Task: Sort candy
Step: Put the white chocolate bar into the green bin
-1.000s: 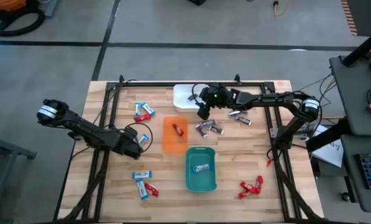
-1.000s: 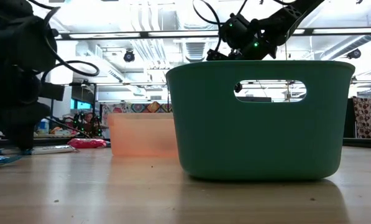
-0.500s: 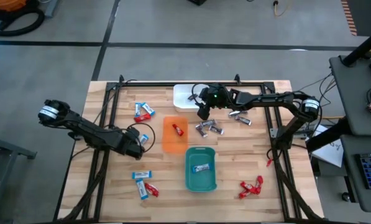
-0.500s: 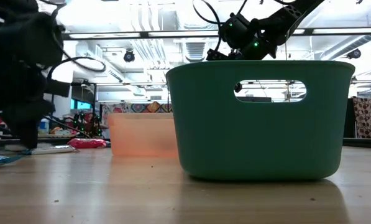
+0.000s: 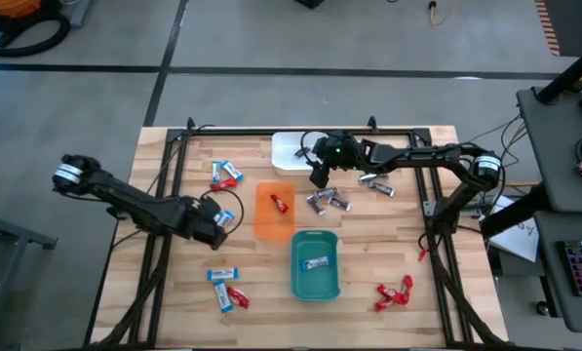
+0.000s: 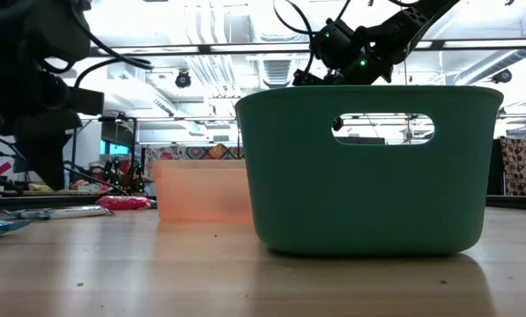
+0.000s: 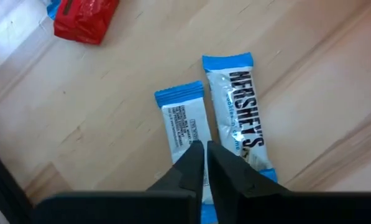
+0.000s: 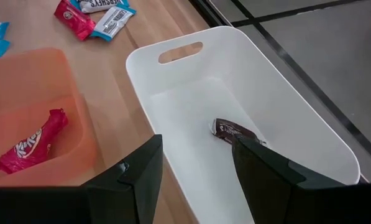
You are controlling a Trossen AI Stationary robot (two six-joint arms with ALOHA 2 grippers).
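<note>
My left gripper needs to open next, as its fingers are closed above the blue-and-white candy beside its twin [image 7: 239,112]. Then it should go down and grab that candy's white middle [image 7: 189,130].
Two blue-and-white candies [image 7: 180,121] [image 7: 240,112] lie side by side on the wood, with a red candy [image 7: 84,18] farther off. My left gripper [image 7: 205,163] is shut and stands over the near part of the left candy. In the low view the left gripper [image 6: 48,180] is clear above the table with nothing hanging below it. My right gripper [image 8: 197,177] hangs open over the white tray [image 8: 284,118], which holds a dark brown candy [image 8: 235,132]. My left gripper's shut fingertips [image 7: 194,158] cover the near part of the left blue-and-white candy in the wrist view. I cannot tell whether they touch it. That candy looks flat on the wood.
The orange tray [image 5: 263,226] holds a red candy [image 5: 280,203]; the teal tray [image 5: 298,283] holds a blue-and-white one [image 5: 317,262]. Loose candies lie at the far left [image 5: 225,174], near left [image 5: 226,286], centre right [image 5: 328,202] [image 5: 376,182] and near right [image 5: 393,292].
My left gripper has shut and risen off the table top. The long candy under it in the low view has stayed flat on the table.
</note>
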